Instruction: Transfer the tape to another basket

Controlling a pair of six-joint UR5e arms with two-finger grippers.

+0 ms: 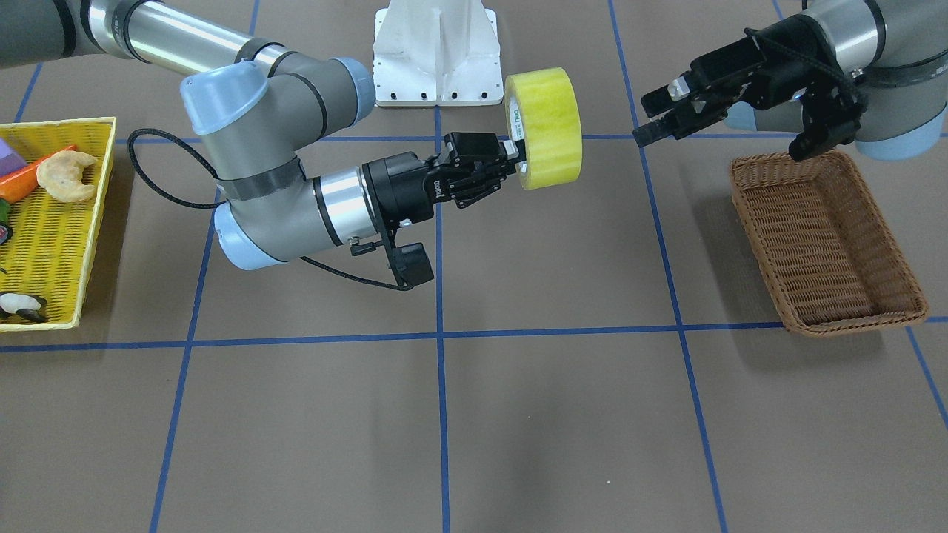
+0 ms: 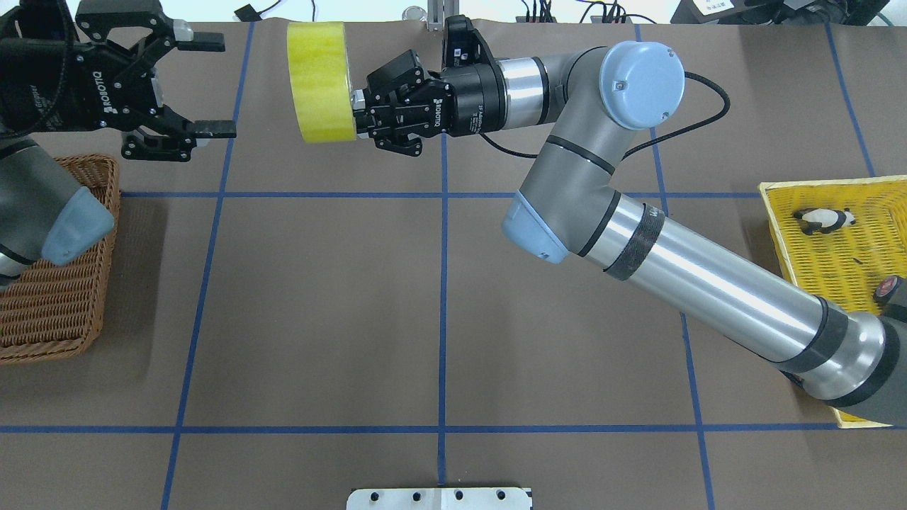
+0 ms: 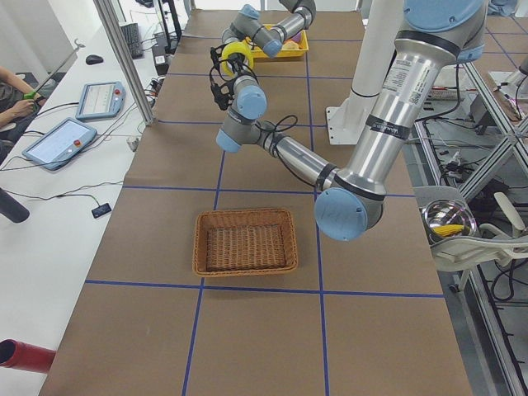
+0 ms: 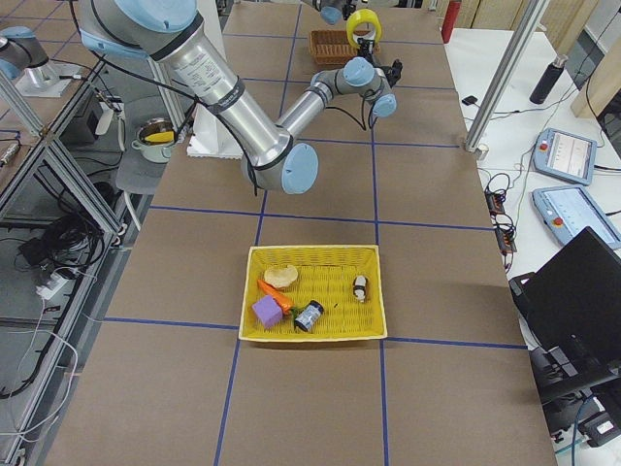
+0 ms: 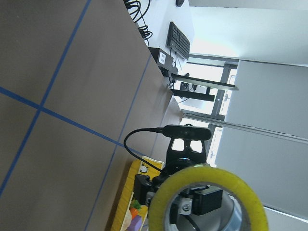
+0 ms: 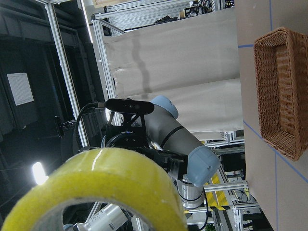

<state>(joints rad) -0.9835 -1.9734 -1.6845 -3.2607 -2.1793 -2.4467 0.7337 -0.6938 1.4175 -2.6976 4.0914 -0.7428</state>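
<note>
My left gripper grips the yellow roll by its rim [image 1: 548, 84] next, to move the tape into the wicker basket [image 1: 828, 241].
The tape [image 1: 552, 126] is a wide yellow roll held up off the table, on edge, with my right gripper [image 1: 516, 157] shut on its rim. From overhead, the tape [image 2: 319, 81] sits at the far centre-left and the right gripper [image 2: 356, 113] grips its right side. My left gripper [image 2: 218, 87] is open and level with the roll, a short gap to its left, with nothing between the fingers. The brown wicker basket [image 2: 57, 297] lies empty under the left arm, at the table's left end. In the left wrist view the tape [image 5: 207, 197] faces the camera as a ring.
A yellow woven basket [image 1: 52, 222] at the right arm's end holds a croissant, a carrot, a purple block and small toys. The white robot base [image 1: 435, 52] stands at the table's rear centre. Blue tape lines grid the brown tabletop.
</note>
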